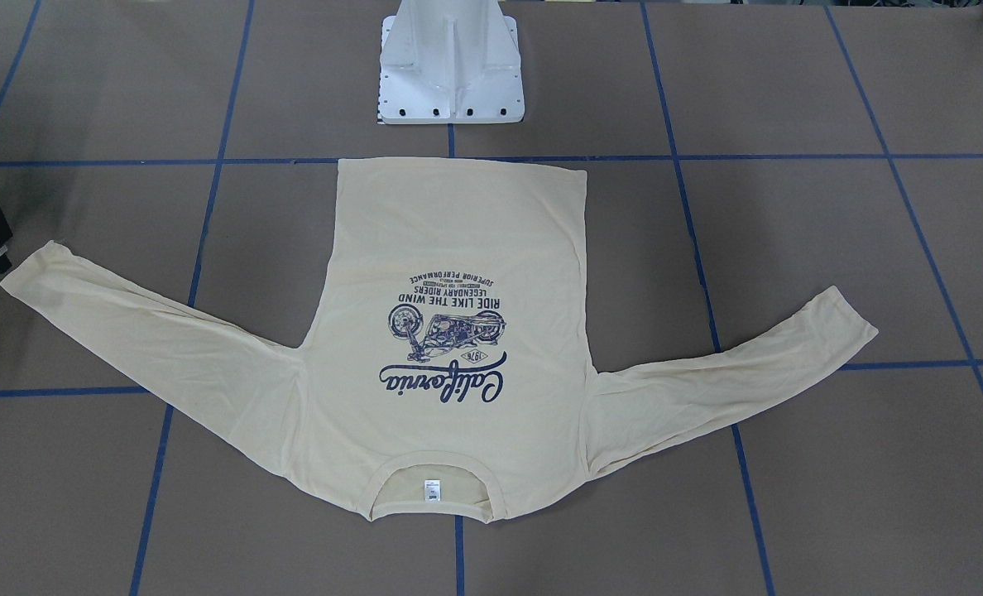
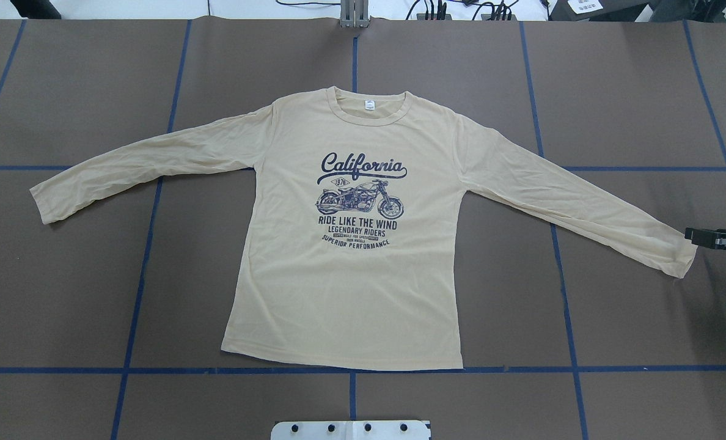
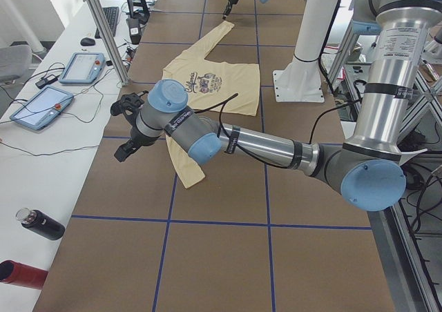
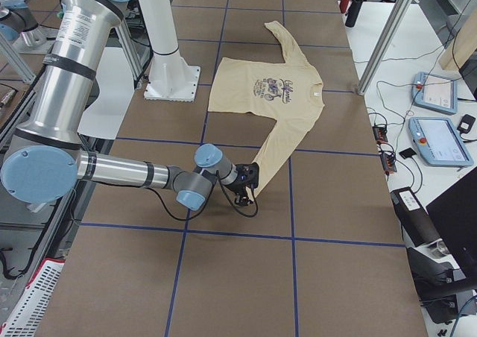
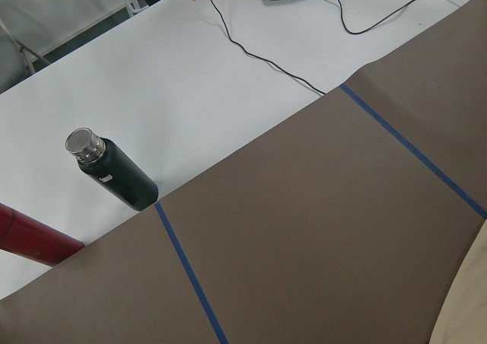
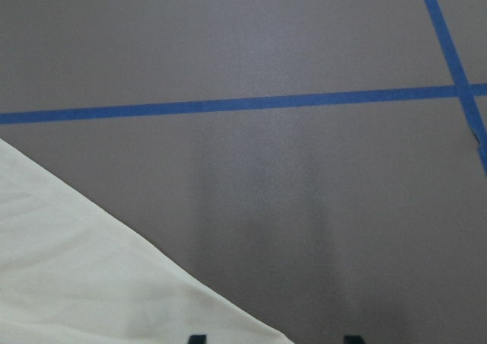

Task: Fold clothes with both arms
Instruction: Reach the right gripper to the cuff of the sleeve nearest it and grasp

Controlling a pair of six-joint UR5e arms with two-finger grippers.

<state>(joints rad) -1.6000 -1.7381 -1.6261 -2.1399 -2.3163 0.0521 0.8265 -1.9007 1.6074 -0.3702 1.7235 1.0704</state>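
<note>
The right gripper grabs the sleeve by its cuff (image 1: 30,265) next, to fold this sleeve across the T-shirt's chest (image 1: 443,407).
The clothes, one pale cream long-sleeved T-shirt (image 2: 344,275), lies flat with its print up, sleeves spread and neck tag away from the robot's base. My right gripper (image 2: 718,238) hovers low just beyond the right sleeve cuff (image 2: 681,263), fingers pointing at it. In the right wrist view its fingertips (image 6: 198,338) stand apart, the left one over the sleeve, the right one over brown table, the sleeve edge (image 6: 91,275) at lower left. It is open and holds nothing. My left gripper (image 3: 128,128) shows only in the exterior left view, raised beside the left cuff (image 3: 190,176); it is open.
The white pedestal base (image 1: 450,70) stands at the robot's side of the table. A black bottle (image 5: 114,169) and a red one (image 5: 30,241) stand on the white side bench, beside tablets (image 3: 83,67) and cables. Blue tape lines cross the brown tabletop (image 2: 632,318).
</note>
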